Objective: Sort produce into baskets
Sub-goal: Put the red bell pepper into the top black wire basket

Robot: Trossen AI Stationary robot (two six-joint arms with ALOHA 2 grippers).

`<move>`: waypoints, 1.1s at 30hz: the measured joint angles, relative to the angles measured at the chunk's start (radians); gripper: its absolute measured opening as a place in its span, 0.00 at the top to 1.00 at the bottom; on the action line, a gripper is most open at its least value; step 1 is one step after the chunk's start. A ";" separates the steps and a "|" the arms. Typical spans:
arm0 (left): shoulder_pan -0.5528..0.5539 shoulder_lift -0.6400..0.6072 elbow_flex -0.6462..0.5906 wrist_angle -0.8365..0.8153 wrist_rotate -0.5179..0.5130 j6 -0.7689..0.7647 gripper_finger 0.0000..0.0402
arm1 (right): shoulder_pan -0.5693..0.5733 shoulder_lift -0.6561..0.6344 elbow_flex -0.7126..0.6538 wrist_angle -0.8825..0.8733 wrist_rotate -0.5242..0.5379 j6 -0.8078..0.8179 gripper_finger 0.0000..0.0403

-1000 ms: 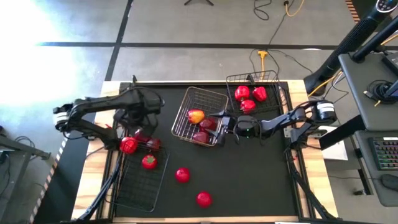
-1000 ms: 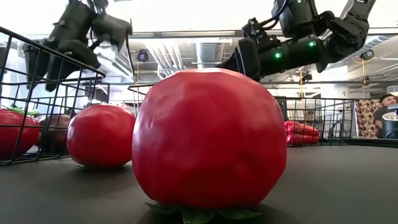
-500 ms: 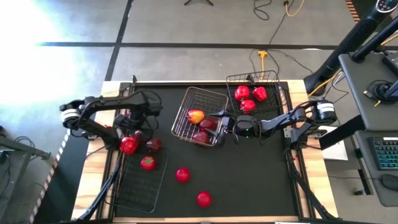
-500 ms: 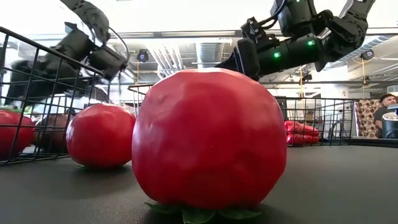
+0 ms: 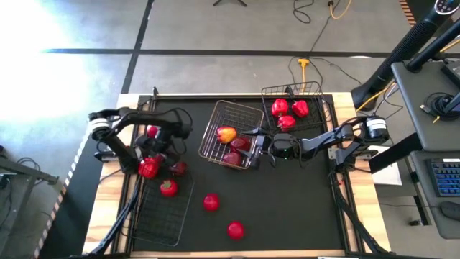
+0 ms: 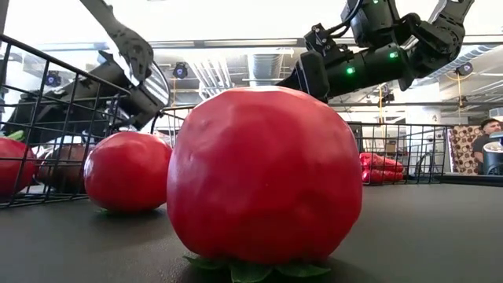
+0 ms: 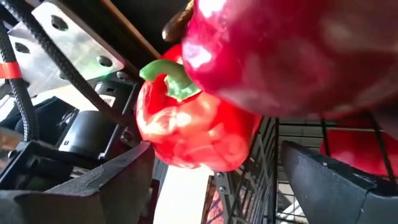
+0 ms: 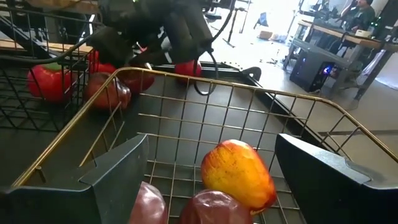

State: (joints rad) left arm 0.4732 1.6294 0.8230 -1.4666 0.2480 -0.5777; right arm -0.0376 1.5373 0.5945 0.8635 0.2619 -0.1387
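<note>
My left gripper's fingers stop short of the red pepper (image 7: 193, 134) beyond the dark red apple (image 7: 298, 56), so the left gripper should first lower about 3 cm and move about 3 cm across toward the pepper, then close on it.
My left gripper (image 5: 162, 150) (image 7: 217, 155) is open, low over the far end of the left black basket (image 5: 162, 219). A dark red apple (image 7: 292, 56) is close before its fingers, with a red pepper (image 7: 193, 127) (image 5: 149, 168) behind. A second dark apple (image 5: 177, 167) and a tomato (image 5: 169, 188) also lie in this basket. My right gripper (image 5: 257, 142) (image 8: 211, 143) is open at the right rim of the gold-brown basket (image 5: 224, 114). That basket holds a yellow-red mango (image 8: 239, 174) and dark apples (image 5: 241, 144). Two tomatoes (image 5: 210, 202) (image 5: 235, 230) rest on the mat.
The right black basket (image 5: 316, 92) at the far right holds three red peppers (image 5: 286, 109). In the low view one tomato (image 6: 263, 173) fills the front and another (image 6: 126, 169) sits behind it. Open mat lies near the table's right and near edges.
My left arm has swung in toward the table's middle, and its gripper has come down toward the produce in the left black basket.
</note>
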 joint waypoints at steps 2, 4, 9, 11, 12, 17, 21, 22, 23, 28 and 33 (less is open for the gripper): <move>0.000 0.026 -0.003 0.002 -0.002 0.015 0.18 | 0.000 0.000 0.000 0.000 0.000 0.000 0.15; 0.000 0.047 -0.004 0.006 -0.003 0.039 0.19 | 0.000 0.000 0.000 -0.002 0.000 0.000 0.15; 0.000 0.090 -0.006 0.009 -0.056 0.098 0.19 | 0.000 0.000 -0.001 -0.015 0.000 -0.009 0.15; 0.000 0.099 -0.005 0.009 -0.056 0.106 0.19 | 0.000 0.000 -0.001 -0.016 0.000 -0.012 0.15; 0.000 0.103 -0.005 0.008 -0.056 0.111 0.19 | 0.000 0.000 -0.001 -0.016 0.000 -0.012 0.15; 0.000 0.111 -0.005 0.009 -0.072 0.104 0.19 | 0.000 0.000 -0.001 -0.017 0.000 -0.012 0.15; -0.001 0.111 -0.005 0.012 -0.098 0.079 0.18 | 0.000 0.001 0.000 -0.021 0.000 -0.012 0.15; -0.001 0.111 -0.005 0.015 -0.103 0.079 0.17 | 0.000 0.001 0.000 -0.021 0.000 -0.012 0.15; -0.001 0.111 -0.005 0.017 -0.105 0.082 0.17 | 0.000 0.001 0.000 -0.021 0.000 -0.012 0.15; 0.000 0.111 -0.007 0.047 -0.118 0.094 0.15 | 0.000 0.001 0.000 -0.021 0.000 -0.012 0.15; 0.000 0.111 -0.007 0.064 -0.135 0.071 0.15 | 0.000 0.001 0.000 -0.021 0.000 -0.012 0.15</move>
State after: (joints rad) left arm 0.4732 1.7405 0.8158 -1.4029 0.1132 -0.5064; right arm -0.0376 1.5383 0.5941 0.8424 0.2623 -0.1505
